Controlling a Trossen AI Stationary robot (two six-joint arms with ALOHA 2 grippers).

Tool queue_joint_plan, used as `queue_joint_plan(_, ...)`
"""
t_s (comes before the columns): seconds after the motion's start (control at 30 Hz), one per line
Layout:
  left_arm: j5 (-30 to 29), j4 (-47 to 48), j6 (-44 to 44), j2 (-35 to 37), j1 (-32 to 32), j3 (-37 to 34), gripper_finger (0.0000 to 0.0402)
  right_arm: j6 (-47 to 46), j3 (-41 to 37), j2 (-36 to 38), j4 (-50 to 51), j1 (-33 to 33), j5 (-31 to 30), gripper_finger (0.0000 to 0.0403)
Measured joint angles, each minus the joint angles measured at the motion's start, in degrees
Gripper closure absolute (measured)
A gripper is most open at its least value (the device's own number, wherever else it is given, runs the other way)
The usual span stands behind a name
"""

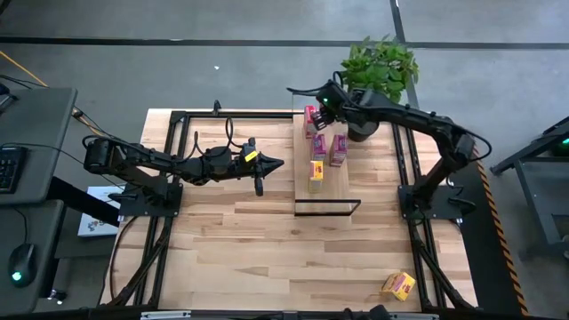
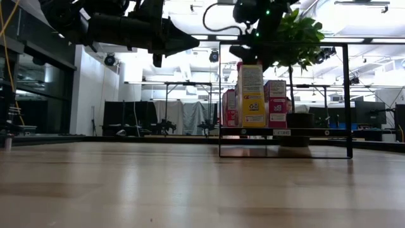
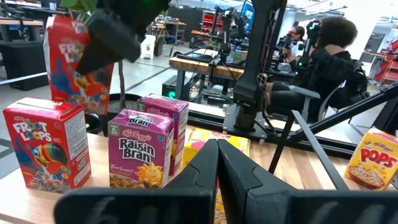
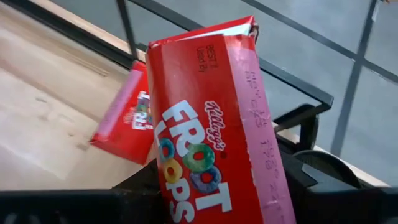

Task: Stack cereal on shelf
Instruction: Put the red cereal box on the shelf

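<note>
The red box is high above the light-wood shelf, so it stays held in my right gripper until it is lower.
The shelf is a light-wood plank with a black frame in the middle of the table. On it stand a red box, two pink-purple boxes and a yellow box. A second yellow box lies on the table near its front right corner. My right gripper is shut on the second red box above the shelf's far end. My left gripper hangs shut and empty just left of the shelf, pointing at it. My right gripper pinches the red box between its two fingers, one on each broad face, at the box's end nearest the wrist. The rest of the box sticks out beyond the fingers. It is lifted clear and tilted, above the standing red box.
A potted plant stands just behind the shelf's far right corner, close to my right arm. Black frame rails run along both sides of the table. A person sits beyond the table's right side. Open tabletop lies near the front edge.
</note>
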State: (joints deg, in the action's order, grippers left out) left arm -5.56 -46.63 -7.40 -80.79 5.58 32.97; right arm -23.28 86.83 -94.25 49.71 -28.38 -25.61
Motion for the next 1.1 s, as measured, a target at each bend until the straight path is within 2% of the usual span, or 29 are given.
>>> queue_joint_plan(0.43,0.02,0.00,-1.12,0.00,-0.02,0.00,0.0402,-5.22,0.00,-4.40,-0.16,-0.14,-1.21,0.0245)
queue_joint_plan(0.73,0.02,-0.02,-1.05,0.00,-0.02,0.00,0.0402,-4.98,0.00,-4.55,1.19,-0.13,-1.13,0.0245)
queue_joint_plan(1.1,0.02,-0.02,-1.01,0.00,-0.02,0.00,0.0402,-10.91,0.00,-4.55,1.65,-1.50,0.00,0.0245)
